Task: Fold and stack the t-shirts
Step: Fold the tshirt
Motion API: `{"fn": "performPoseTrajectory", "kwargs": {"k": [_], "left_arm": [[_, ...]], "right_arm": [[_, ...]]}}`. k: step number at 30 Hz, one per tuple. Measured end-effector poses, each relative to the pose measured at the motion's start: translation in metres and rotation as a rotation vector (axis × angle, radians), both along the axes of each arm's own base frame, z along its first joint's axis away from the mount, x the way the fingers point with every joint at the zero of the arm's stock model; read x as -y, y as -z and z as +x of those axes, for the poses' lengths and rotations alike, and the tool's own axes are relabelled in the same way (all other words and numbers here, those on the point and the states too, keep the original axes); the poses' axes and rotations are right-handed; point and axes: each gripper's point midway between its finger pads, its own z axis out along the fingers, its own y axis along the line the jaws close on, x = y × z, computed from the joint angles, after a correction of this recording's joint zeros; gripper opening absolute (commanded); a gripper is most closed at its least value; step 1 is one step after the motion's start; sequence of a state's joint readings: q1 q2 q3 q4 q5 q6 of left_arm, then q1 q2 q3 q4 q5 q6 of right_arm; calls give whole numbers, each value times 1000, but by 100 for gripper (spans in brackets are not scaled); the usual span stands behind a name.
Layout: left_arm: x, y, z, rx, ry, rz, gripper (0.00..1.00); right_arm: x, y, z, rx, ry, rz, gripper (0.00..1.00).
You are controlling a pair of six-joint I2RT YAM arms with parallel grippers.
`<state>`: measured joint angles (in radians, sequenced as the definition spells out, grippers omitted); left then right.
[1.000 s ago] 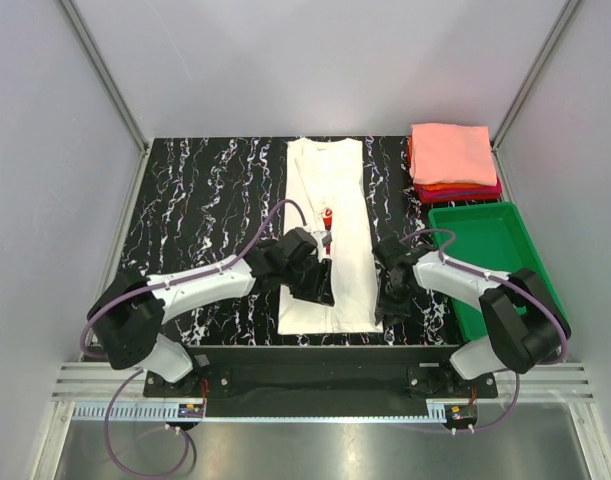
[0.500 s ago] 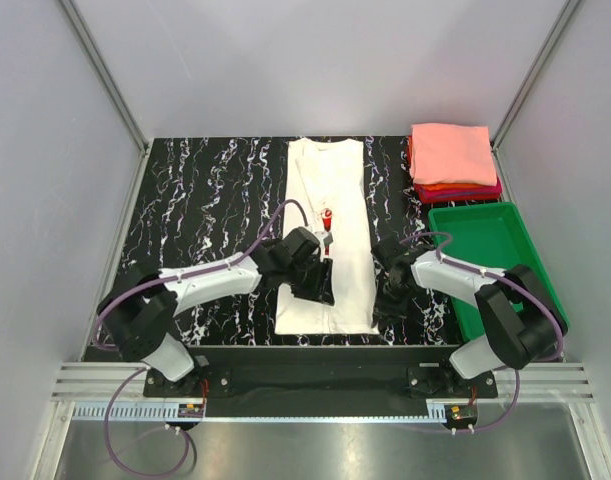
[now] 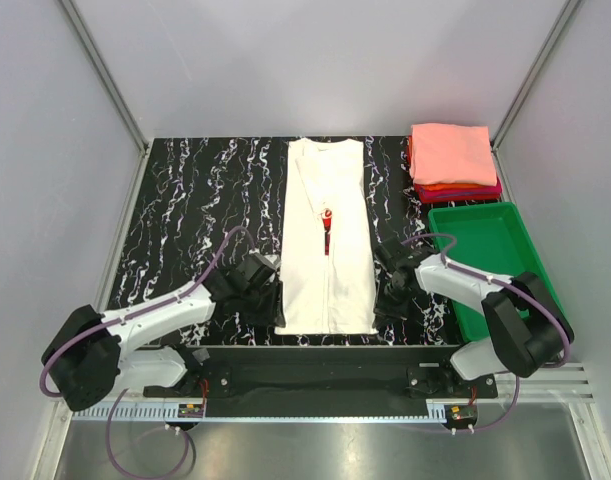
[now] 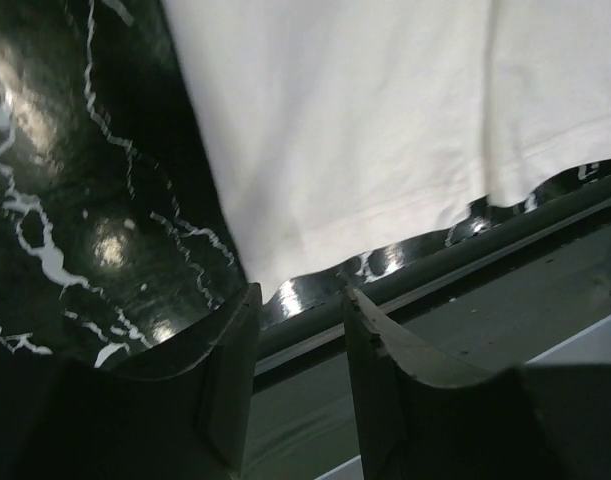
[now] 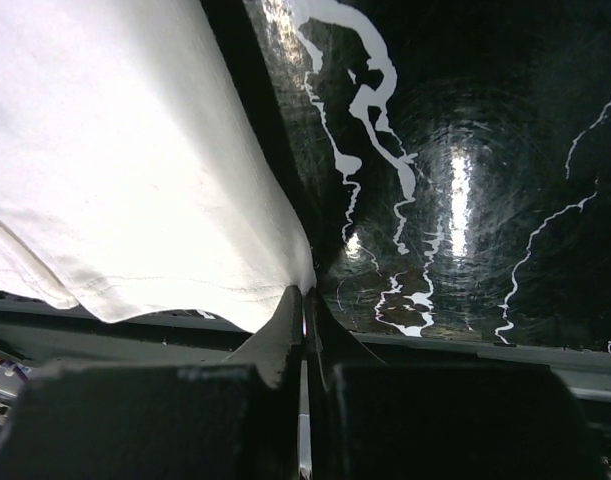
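My left gripper grips the cream-white t-shirt point(image 3: 345, 270) by its free near hem corner point(image 3: 280, 329) next, opposite my right gripper, to fold the hem evenly.
A cream-white t-shirt point(image 3: 345, 270), folded into a long strip with a small red print point(image 3: 327, 222) showing, lies in the middle of the black marble table. My left gripper point(image 3: 277, 303) point(image 4: 300, 298) stands open just off the shirt's near-left corner point(image 4: 275, 280), with nothing between its fingers. At the near-right corner, my right gripper point(image 3: 381, 300) point(image 5: 305, 295) is shut, with the cloth point(image 5: 135, 180) running right into its closed tips. A stack of folded t-shirts point(image 3: 452, 152), salmon-pink on top of orange, red and dark ones, sits at the back right.
A green plastic tray point(image 3: 515, 262) stands at the right, just beyond the right arm. The table's front edge and metal rail point(image 4: 465, 255) run right in front of the shirt's hem. Grey walls close in the table on three sides.
My left arm pulled off the top of the shirt and swung left and nearer, to its near-left corner. My right gripper closed at the near-right corner.
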<state>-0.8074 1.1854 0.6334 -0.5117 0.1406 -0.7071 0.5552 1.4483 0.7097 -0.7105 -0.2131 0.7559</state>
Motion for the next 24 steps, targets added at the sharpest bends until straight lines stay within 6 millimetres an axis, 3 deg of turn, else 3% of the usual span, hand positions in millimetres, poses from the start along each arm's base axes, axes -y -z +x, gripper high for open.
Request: {"fn": "performPoseTrajectory", "kwargs": {"k": [3, 9, 16, 24], "left_arm": [[-12, 10, -11, -48, -22, 42, 39], [-20, 8, -12, -31, -68, 46, 40], [-14, 19, -10, -60, -84, 43, 34], [-11, 26, -12, -87, -87, 41, 0]], "right_arm": [[0, -3, 0, 16, 0, 8, 0], [-1, -9, 2, 45, -4, 26, 0], [0, -10, 2, 51, -17, 27, 0], [-1, -11, 2, 59, -18, 31, 0]]}}
